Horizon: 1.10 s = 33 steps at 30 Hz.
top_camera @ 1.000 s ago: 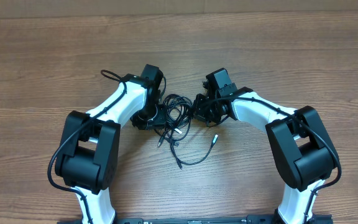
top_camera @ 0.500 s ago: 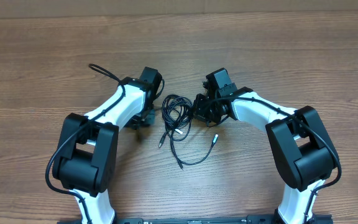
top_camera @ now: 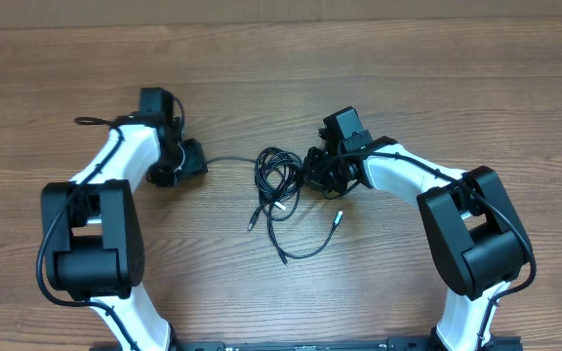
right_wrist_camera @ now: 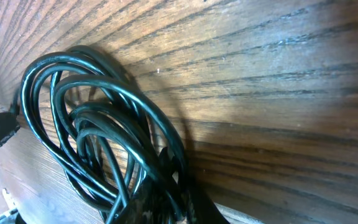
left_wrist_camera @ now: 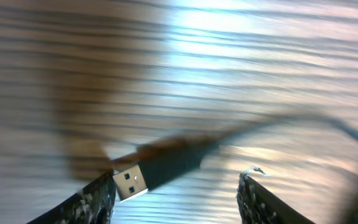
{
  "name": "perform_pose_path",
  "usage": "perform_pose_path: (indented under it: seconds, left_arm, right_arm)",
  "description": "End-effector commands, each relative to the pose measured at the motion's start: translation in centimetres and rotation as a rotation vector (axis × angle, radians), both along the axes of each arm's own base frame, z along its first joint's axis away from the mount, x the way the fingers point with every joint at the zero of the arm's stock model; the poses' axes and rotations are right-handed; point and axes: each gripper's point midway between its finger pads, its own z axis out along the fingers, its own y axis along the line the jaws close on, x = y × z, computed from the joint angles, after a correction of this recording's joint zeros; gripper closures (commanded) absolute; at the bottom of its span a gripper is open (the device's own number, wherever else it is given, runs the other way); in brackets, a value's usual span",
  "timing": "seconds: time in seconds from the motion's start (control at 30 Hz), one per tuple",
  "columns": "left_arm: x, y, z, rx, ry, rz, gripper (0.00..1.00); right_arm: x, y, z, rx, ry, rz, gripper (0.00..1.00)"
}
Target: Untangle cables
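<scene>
I will next grab the cables' loops with my left gripper, on the cables' edge opposite my right gripper, to untangle pieces of them.
The cables (top_camera: 276,180) are thin black cords bunched in loops at the table's middle. They fill only the left part of the right wrist view (right_wrist_camera: 92,143). One strand (top_camera: 230,159) runs straight left from the bunch to my left gripper (top_camera: 191,161). In the blurred left wrist view, that strand's USB plug (left_wrist_camera: 132,180) lies against the left finger, and my left gripper (left_wrist_camera: 182,180) has its fingers wide apart. My right gripper (top_camera: 312,174) is at the bunch's right edge. In the right wrist view my right gripper (right_wrist_camera: 166,211) is shut on several loops.
Loose cord tails with small plug ends lie below the bunch (top_camera: 252,224) (top_camera: 338,216). A longer tail (top_camera: 301,255) curves toward the front. The wooden table (top_camera: 408,78) stretches around both arms.
My left arm has swung far left, away from the bunch, drawing one strand out straight to the left. The right arm and the bunch have stayed in place.
</scene>
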Motion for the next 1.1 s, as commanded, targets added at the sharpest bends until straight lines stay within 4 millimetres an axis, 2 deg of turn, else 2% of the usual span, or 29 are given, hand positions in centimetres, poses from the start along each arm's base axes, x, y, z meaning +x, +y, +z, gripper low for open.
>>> perform_pose_path:
  seconds: [0.0,0.07,0.17,0.27,0.37,0.53,0.63,0.73,0.8,0.87,1.0,1.07]
  left_arm:
    - [0.1,-6.0,2.3,-0.368,-0.023,-0.161,0.32]
    - [0.5,-5.9,3.5,-0.358,-0.023,-0.173,0.28]
    - [0.7,-6.2,5.6,-0.356,-0.016,-0.21,0.3]
    - [0.4,-7.1,6.7,-0.355,0.005,-0.23,0.32]
    - [-0.3,-8.2,6.5,-0.342,0.03,-0.261,0.32]
    - [-0.6,-8.2,4.9,-0.133,0.045,-0.317,0.32]
    - [-0.1,-7.0,4.2,0.049,0.043,-0.28,0.31]
    - [0.4,-3.2,4.2,0.348,0.039,-0.123,0.28]
    - [0.2,-1.7,4.7,0.47,0.034,-0.067,0.27]
    - [-0.2,-2.6,4.5,0.441,0.047,-0.085,0.32]
    - [-0.9,-7.1,3.9,0.214,0.069,-0.189,0.45]
    - [-0.9,-8.9,4.0,0.11,0.063,-0.217,0.47]
  right_arm:
    - [-0.2,-1.0,-1.6,-0.044,0.022,-0.02,0.88]
    - [-0.2,-1.0,-1.6,-0.044,0.022,-0.02,0.88]
    - [-0.2,-1.0,-1.6,-0.044,0.022,-0.02,0.88]
    - [-0.2,-1.0,-1.6,-0.043,0.021,-0.02,0.88]
    - [-0.2,-1.0,-1.5,-0.042,0.019,-0.02,0.88]
    - [-0.2,-0.9,-1.5,-0.039,0.02,-0.018,0.88]
    - [-0.2,-0.9,-1.5,-0.039,0.02,-0.018,0.88]
    - [-0.2,-0.9,-1.5,-0.039,0.021,-0.018,0.87]
    - [-0.2,-0.9,-1.5,-0.036,0.021,-0.017,0.87]
    - [-0.2,-0.9,-1.5,-0.036,0.022,-0.017,0.87]
    - [-0.2,-0.9,-1.5,-0.036,0.022,-0.017,0.87]
    - [-0.2,-0.9,-1.5,-0.036,0.022,-0.017,0.87]
